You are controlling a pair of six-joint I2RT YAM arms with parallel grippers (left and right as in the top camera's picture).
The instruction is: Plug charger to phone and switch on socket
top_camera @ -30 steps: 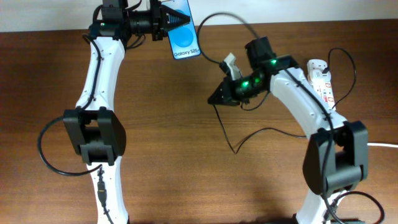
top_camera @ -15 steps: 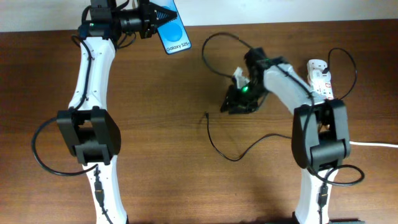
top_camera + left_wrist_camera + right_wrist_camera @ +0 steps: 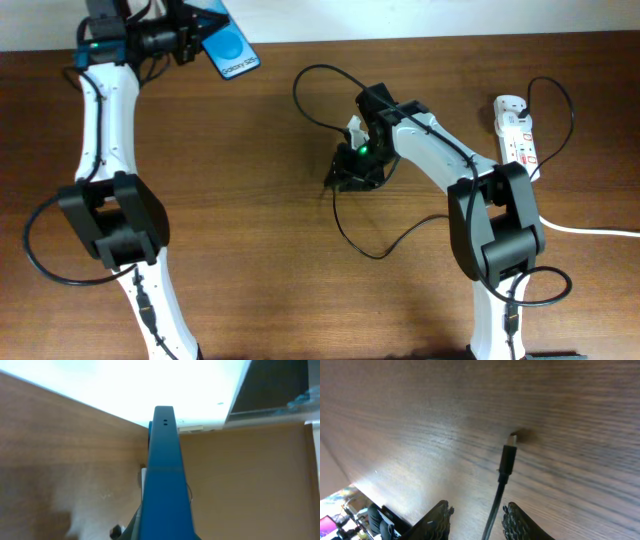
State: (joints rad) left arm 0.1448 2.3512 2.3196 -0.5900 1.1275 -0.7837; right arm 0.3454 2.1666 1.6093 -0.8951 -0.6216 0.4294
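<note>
I need to lower my right gripper about 3 cm toward the black connector before closing on it. Its fingers stop short of the connector, so they would miss the connector if I closed now.
The phone [image 3: 232, 52], blue screen with dark text, is held above the table's far left corner with my left gripper [image 3: 203, 33] shut on its side edge. In the left wrist view the phone [image 3: 165, 485] stands edge-on, rising from between the jaws of the left gripper [image 3: 161, 535]. The charger [image 3: 352, 238] lies as a thin black cable looping over the table middle. Its connector tip [image 3: 509, 454] rests on the wood. My right gripper [image 3: 477, 514] is open low over the table, and the cable runs below the gap between the fingers. The socket [image 3: 515, 128] lies at the far right.
A thick white cord [image 3: 600, 232] leaves the power strip toward the right edge. Another loop of black cable [image 3: 305, 78] arcs over the table behind the right gripper [image 3: 338, 178]. The pale wall runs along the table's far edge [image 3: 400, 38].
My left arm has swung left, carrying the phone from the top middle to the top left. The right gripper has moved down and now stands over the cable end.
</note>
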